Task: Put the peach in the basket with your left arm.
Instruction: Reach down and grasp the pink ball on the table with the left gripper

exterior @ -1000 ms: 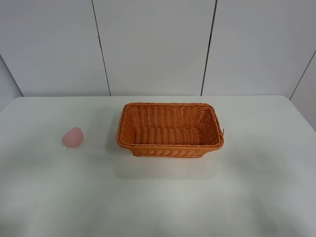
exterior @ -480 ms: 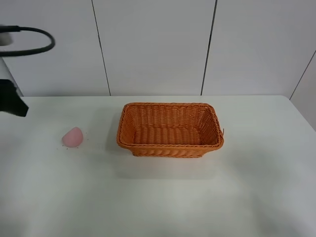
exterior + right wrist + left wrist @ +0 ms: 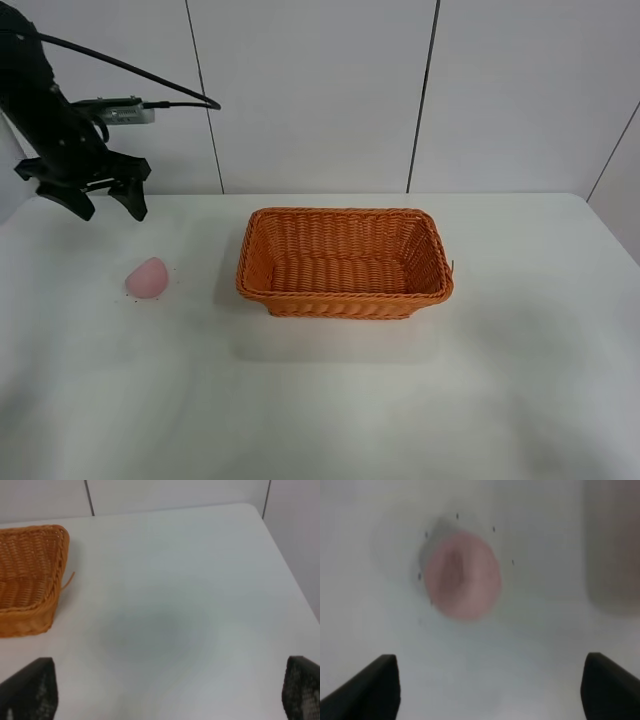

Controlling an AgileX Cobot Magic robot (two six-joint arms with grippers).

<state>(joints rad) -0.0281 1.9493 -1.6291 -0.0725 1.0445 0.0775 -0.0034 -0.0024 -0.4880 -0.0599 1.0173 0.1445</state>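
Observation:
I need to put the peach (image 3: 147, 277) in the orange wicker basket (image 3: 345, 261), so next I need to grab it by its rounded sides with my left gripper.
The pale pink peach (image 3: 147, 277) lies on the white table (image 3: 320, 400) at the left, apart from the orange wicker basket (image 3: 345, 261) in the middle. My left gripper (image 3: 108, 208) hangs open above and behind the peach, not touching it. In the left wrist view the peach (image 3: 462, 575) is blurred and lies ahead between the spread fingertips (image 3: 367, 685). The right wrist view shows the basket's end (image 3: 27, 577) and two spread fingertips (image 3: 302, 687) over bare table. The right arm is out of the exterior view.
The table's right edge (image 3: 290, 575) and far edge run along a white panelled wall (image 3: 320, 90). A black cable (image 3: 130, 68) trails from the left arm. Small dark specks (image 3: 457, 516) lie around the peach.
The left arm has come into the exterior view from the left edge and moved right, so its open gripper now hangs above and behind the peach. Peach and basket have not moved.

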